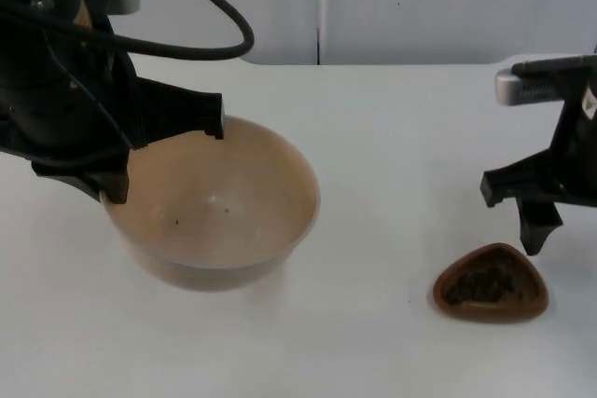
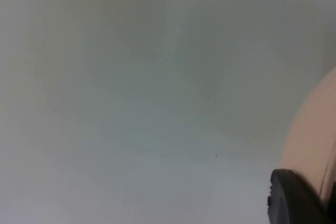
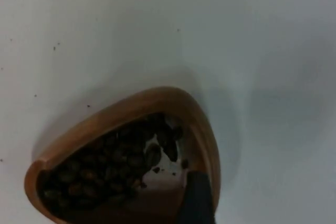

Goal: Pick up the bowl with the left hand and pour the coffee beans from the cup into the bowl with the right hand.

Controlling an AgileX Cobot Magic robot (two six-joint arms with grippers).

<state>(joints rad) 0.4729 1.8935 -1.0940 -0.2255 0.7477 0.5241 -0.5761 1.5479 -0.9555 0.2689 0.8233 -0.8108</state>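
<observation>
Next, my right gripper grips the cup by its rim beside the bare patch to pour, since the coffee beans lie heaped at one end.
A wide tan bowl hangs at the left, a little above the white table, with a few dark specks inside. My left gripper is shut on the bowl's far-left rim; the grip itself is hidden under the arm. The bowl's wall shows beside one black fingertip. At the right, a brown rounded-triangle cup of coffee beans stands on the table. My right gripper is open just behind and above it. One fingertip reaches over the cup's rim, above the beans.
The grey partition wall closes the table at the back. Bare table lies between the bowl and the cup and along the front edge. A few dark crumbs dot the table beyond the cup.
</observation>
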